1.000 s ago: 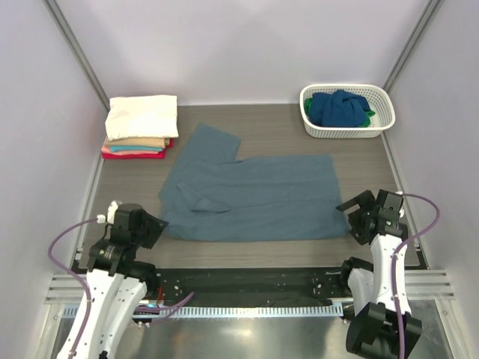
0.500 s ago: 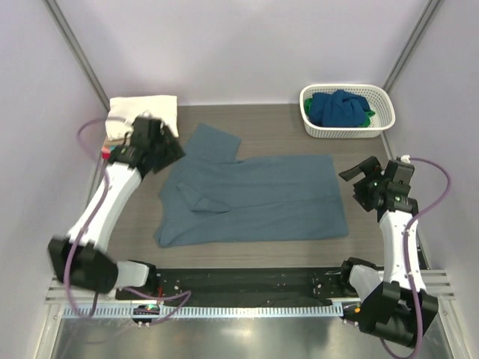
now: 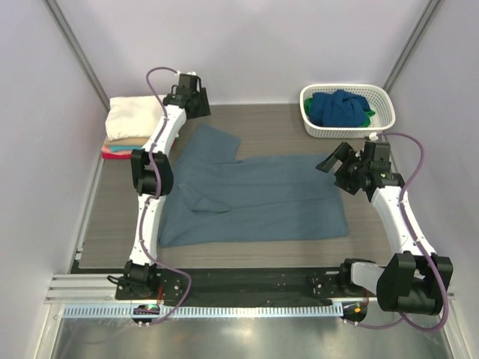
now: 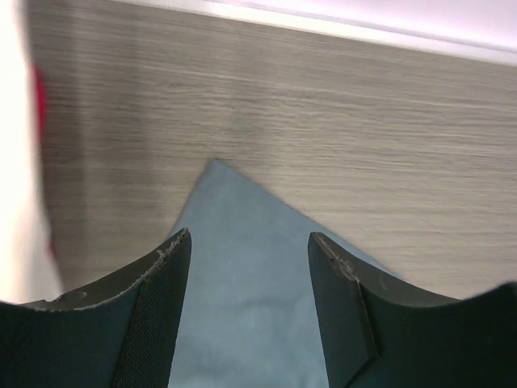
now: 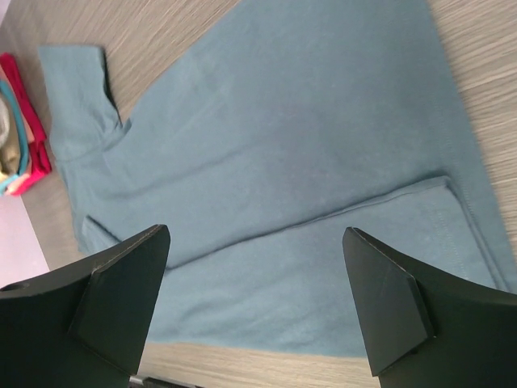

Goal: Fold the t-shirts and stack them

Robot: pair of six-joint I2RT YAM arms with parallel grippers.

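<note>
Next, my right gripper needs to grab the grey-blue t-shirt's back corner nearest the basket, to fold its back side toward the front.
A slate grey-blue t-shirt [image 3: 251, 198] lies spread flat mid-table, one sleeve [image 3: 213, 142] pointing to the back. My left gripper [image 3: 193, 105] is open and empty, reaching far back above that sleeve's tip; in the left wrist view [image 4: 249, 238] the sleeve corner [image 4: 242, 275] lies between the jaws. My right gripper [image 3: 334, 159] is open and empty above the shirt's right back corner; in the right wrist view [image 5: 254, 234] the shirt [image 5: 283, 153] lies under it. A folded stack [image 3: 138, 123], cream on top, sits at the back left.
A white lattice basket [image 3: 378, 123] at the back right holds a dark blue shirt [image 3: 338, 107] and a green one [image 3: 368, 114]. The stack's red and teal edges show in the right wrist view [image 5: 20, 137]. Walls close in on three sides.
My left arm has swung from the near left corner up past the stack to the far sleeve. My right arm has moved back and left to the shirt's right edge.
</note>
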